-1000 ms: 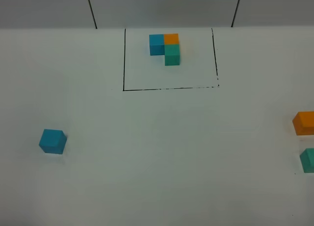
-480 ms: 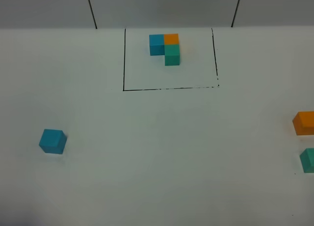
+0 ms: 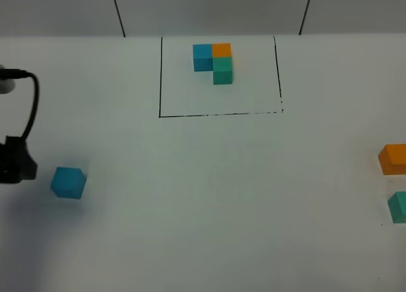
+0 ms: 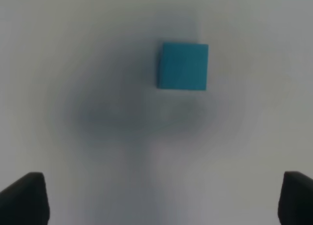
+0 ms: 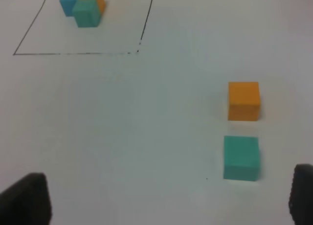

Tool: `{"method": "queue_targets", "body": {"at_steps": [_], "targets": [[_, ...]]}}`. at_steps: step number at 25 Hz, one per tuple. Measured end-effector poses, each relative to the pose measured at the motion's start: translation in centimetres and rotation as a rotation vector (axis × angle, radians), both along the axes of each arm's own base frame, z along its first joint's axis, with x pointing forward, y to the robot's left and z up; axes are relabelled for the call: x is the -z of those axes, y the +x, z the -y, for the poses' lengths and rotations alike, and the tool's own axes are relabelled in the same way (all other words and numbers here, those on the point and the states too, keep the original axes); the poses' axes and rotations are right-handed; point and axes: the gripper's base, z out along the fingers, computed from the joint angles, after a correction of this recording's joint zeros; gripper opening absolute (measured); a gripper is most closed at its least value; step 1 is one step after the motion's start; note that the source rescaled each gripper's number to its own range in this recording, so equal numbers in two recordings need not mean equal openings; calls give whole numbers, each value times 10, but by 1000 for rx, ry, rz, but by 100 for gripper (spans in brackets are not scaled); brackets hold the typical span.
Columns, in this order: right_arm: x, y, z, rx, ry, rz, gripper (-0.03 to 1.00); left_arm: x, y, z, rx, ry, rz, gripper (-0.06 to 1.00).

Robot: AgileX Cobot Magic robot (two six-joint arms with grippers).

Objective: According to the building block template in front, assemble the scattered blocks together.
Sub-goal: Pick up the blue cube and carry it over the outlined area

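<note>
I will start the copy of the building block template (image 3: 214, 61) with the sky-blue block. My left gripper will next pick up that block by its opposite sides.
The building block template (image 3: 214, 61) is an L of sky-blue, orange and teal-green cubes inside a black drawn rectangle at the far middle of the table. Of the scattered blocks, the sky-blue one (image 3: 68, 182) lies at the left, and the orange one (image 3: 393, 159) and the teal-green one (image 3: 398, 207) lie at the right edge. My left arm (image 3: 16, 162) hangs just left of the sky-blue block (image 4: 183, 66). The left gripper (image 4: 159, 199) is open and empty, short of that block. The right gripper (image 5: 164, 199) is open and empty, near the orange block (image 5: 243, 101) and the teal-green block (image 5: 241, 158).
A black cable (image 3: 32, 101) loops up from the left arm at the left edge. The white table (image 3: 209, 197) ends at a grey back wall with two dark seams. The template (image 5: 83, 5) shows far off in the right wrist view.
My left arm has come into the high view from the left edge and now casts a shadow around the sky-blue block. No block has moved.
</note>
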Motion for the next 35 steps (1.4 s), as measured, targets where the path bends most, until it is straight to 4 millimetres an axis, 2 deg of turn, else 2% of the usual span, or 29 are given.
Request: {"method": "queue_targets", "body": {"at_steps": [4,8,12,19,28,35], "targets": [[0,0,0,3,4,-1,98,34,44,22,60,5,-185,99],[0,0,0,5,5,-1,97,61,63,45,105,22,-266,99],[0,0,0,5,5,-1,97,73,68,48,90,50,-293,99],[0,0,0,5,5,-1,97,73,68,39,85,144,-292,99],[0,0,0,5,5,-1,97,73,76,40,69,133,-199,99],[0,0,0,5,5,-1,97,94,69,35,58,124,-167,99]]}}
